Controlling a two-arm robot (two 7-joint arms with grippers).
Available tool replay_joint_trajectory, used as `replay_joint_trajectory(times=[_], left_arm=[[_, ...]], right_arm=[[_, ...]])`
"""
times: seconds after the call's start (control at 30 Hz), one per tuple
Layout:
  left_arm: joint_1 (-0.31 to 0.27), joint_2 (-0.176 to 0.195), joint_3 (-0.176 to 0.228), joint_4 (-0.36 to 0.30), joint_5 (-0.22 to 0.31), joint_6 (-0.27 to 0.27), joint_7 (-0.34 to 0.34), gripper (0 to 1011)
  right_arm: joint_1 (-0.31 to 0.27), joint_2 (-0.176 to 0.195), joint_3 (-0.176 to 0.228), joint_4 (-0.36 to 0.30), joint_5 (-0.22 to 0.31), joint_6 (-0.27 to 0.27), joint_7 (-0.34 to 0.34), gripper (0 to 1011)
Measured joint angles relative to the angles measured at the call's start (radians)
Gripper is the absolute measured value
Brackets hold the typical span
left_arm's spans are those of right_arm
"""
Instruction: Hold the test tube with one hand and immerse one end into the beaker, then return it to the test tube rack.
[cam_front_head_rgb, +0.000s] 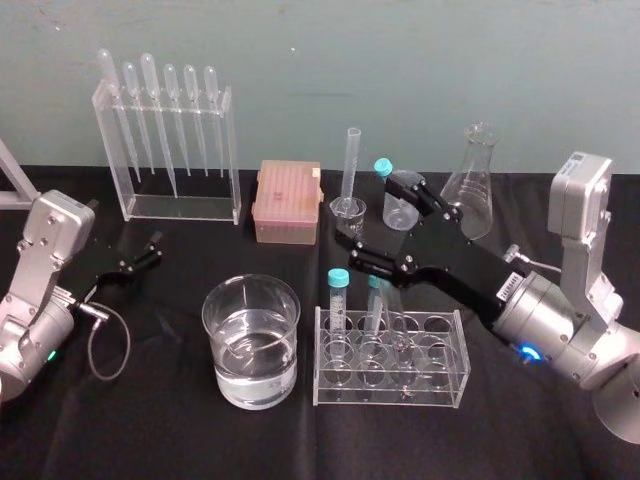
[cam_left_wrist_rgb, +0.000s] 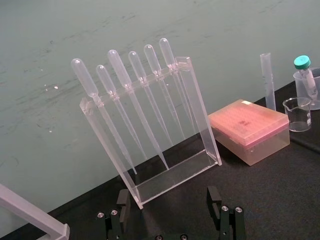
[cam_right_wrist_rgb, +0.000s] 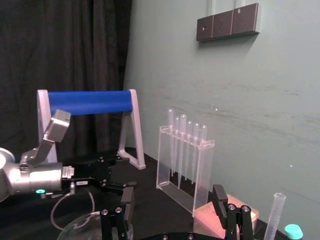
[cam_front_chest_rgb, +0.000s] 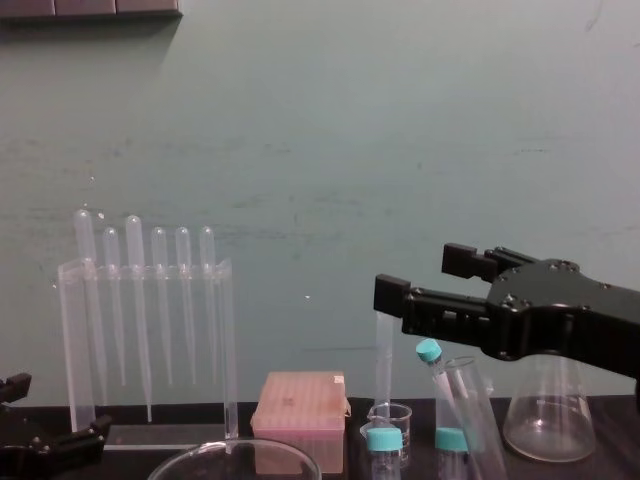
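Observation:
The right gripper takes hold of the test tube just below its open rim (cam_front_chest_rgb: 465, 378) next, since blue-capped tubes crowd the test tube's lower part in the rack.
The test tube (cam_front_head_rgb: 394, 303), clear and uncapped, stands leaning in the clear test tube rack (cam_front_head_rgb: 390, 392) at the table's front, next to two blue-capped tubes (cam_front_head_rgb: 338, 300). In the chest view the test tube (cam_front_chest_rgb: 472, 420) rises just under the black fingers. My right gripper (cam_front_head_rgb: 370, 215) hovers open above the rack's back rows and touches nothing; it also shows from the side (cam_front_chest_rgb: 420, 277) and from its own wrist (cam_right_wrist_rgb: 173, 200). The wide beaker (cam_front_head_rgb: 250, 287), part full of water, sits left of the rack. My left gripper (cam_front_head_rgb: 140, 258) rests open and idle at the far left (cam_left_wrist_rgb: 168, 200).
A pipette stand (cam_front_head_rgb: 165, 150) holding several pipettes and a pink tip box (cam_front_head_rgb: 288, 200) line the back. Behind the rack are two small beakers (cam_front_head_rgb: 348, 212), a tall thin cylinder (cam_front_head_rgb: 352, 160), a blue-capped tube (cam_front_head_rgb: 383, 168) and a conical flask (cam_front_head_rgb: 478, 180).

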Motion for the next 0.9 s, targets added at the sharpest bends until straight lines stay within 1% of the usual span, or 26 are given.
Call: replay_joint_trajectory(times=[0.33, 0.57, 0.77, 0.9], left_arm=[[0.0, 0.0, 0.0, 0.0, 0.0, 0.0, 0.0, 1000], [0.0, 0.0, 0.0, 0.0, 0.0, 0.0, 0.0, 1000], [0.0, 0.0, 0.0, 0.0, 0.0, 0.0, 0.0, 1000], [0.0, 0.0, 0.0, 0.0, 0.0, 0.0, 0.0, 1000]], right_arm=[[-0.062, 0.004, 0.024, -0.043, -0.017, 0.019, -0.008, 1004], [-0.095, 0.01, 0.043, -0.057, -0.022, 0.036, -0.016, 1004], [-0.105, 0.011, 0.046, -0.055, -0.024, 0.054, -0.016, 1004], [-0.103, 0.011, 0.042, -0.039, -0.026, 0.074, -0.012, 1004]])
